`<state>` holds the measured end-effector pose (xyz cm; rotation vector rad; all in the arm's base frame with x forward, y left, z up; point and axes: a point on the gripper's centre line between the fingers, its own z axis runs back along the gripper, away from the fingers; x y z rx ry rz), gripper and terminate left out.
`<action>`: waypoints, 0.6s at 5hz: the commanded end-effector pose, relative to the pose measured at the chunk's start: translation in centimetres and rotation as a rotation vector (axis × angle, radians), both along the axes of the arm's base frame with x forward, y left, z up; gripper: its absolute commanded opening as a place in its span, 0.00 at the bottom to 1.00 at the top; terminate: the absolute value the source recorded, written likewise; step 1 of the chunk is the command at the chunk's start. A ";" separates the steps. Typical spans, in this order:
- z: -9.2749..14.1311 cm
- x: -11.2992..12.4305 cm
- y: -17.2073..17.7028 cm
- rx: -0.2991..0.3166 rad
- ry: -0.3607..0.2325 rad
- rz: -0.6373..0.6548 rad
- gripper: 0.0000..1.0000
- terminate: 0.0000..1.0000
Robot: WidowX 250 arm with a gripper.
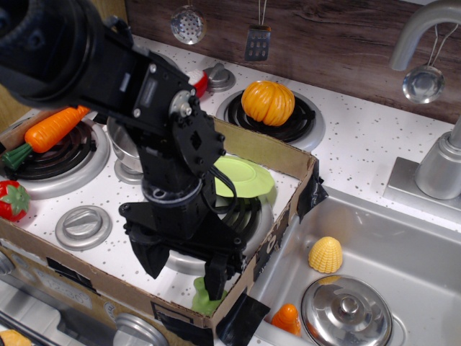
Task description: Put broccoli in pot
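Next, my gripper grabs the broccoli by its narrower end (pixel 200 285). Then my gripper puts the broccoli in the steel pot (pixel 121 146).
The broccoli (pixel 201 298) is a small pale-green toy at the front edge of the stove top, just inside the cardboard wall. My gripper (pixel 185 270) is open, jaws pointing down. Its right finger (pixel 215 276) hangs right over the broccoli and hides its top; whether it touches, I cannot tell. The left finger (pixel 153 257) stands well to the broccoli's left. The steel pot (pixel 121 146) sits at the back left between the burners, over a knob, mostly hidden behind my arm.
A cardboard wall (pixel 277 155) rings the stove top. A flat green plate (pixel 247 177), a carrot (pixel 56 124), a red strawberry (pixel 10 200) and a pumpkin (pixel 268 102) lie around. The sink (pixel 403 252) at right holds corn (pixel 325 254) and a steel lid (pixel 346 311).
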<state>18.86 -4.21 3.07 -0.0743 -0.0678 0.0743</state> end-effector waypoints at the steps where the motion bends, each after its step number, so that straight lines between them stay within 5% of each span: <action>1: -0.9 0.2 -0.4 -0.035 -0.045 0.018 1.00 0.00; 2: -1.9 0.4 -0.4 -0.046 -0.054 0.033 0.00 0.00; 3: -1.9 0.4 -0.2 -0.043 -0.060 0.028 0.00 0.00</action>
